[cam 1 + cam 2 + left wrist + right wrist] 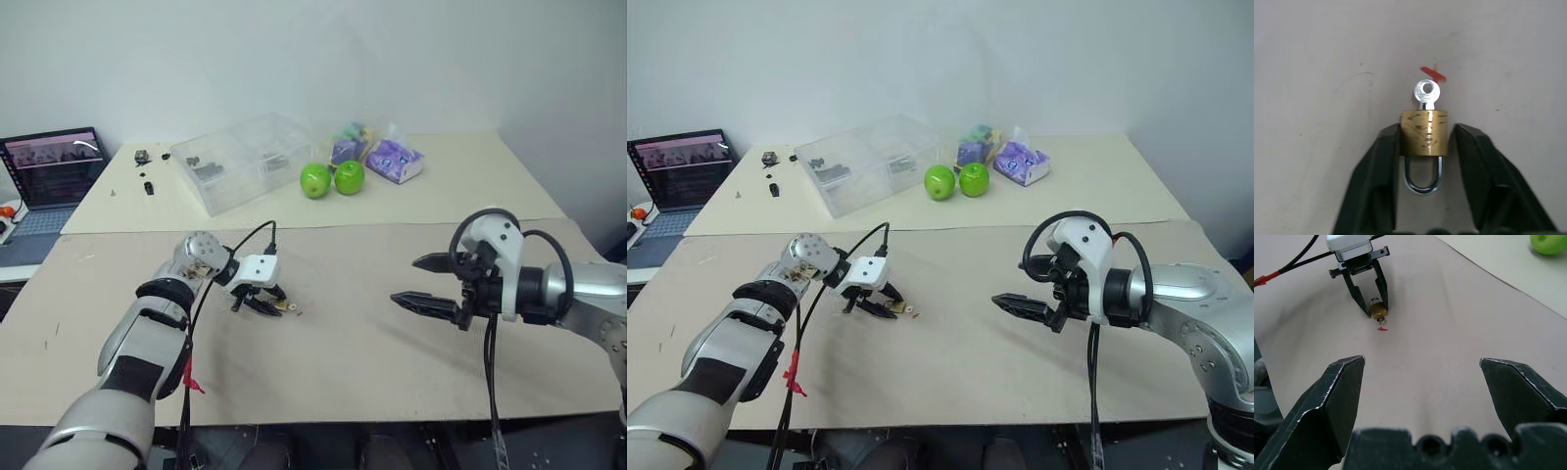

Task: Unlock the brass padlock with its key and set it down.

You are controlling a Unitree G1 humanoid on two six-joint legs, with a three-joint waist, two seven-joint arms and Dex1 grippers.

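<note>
The right gripper grabs the key by its head next. Then a turn of the key in the brass padlock unlocks the padlock.
The brass padlock (1424, 134) lies on the tan table mat (372, 343), its silver shackle (1422, 188) pointing back between my fingers. A small silver key (1426, 93) sticks out of the end of its body. My left gripper (1426, 128) is lowered onto the mat and shut on the padlock, one black finger (1381, 161) against each side of the body. From the head the padlock (282, 305) is a small brass speck at the left gripper (269, 305) tips. My right gripper (406, 280) hovers open above the mat to the right, facing the padlock (1377, 308), nothing between its fingers.
A small red mark (1432, 74) is on the mat just past the key. At the back stand a clear plastic box (245, 162), two green apples (314, 180), purple packets (394, 160) and a few small dark parts (147, 186). An open laptop (54, 166) sits far left.
</note>
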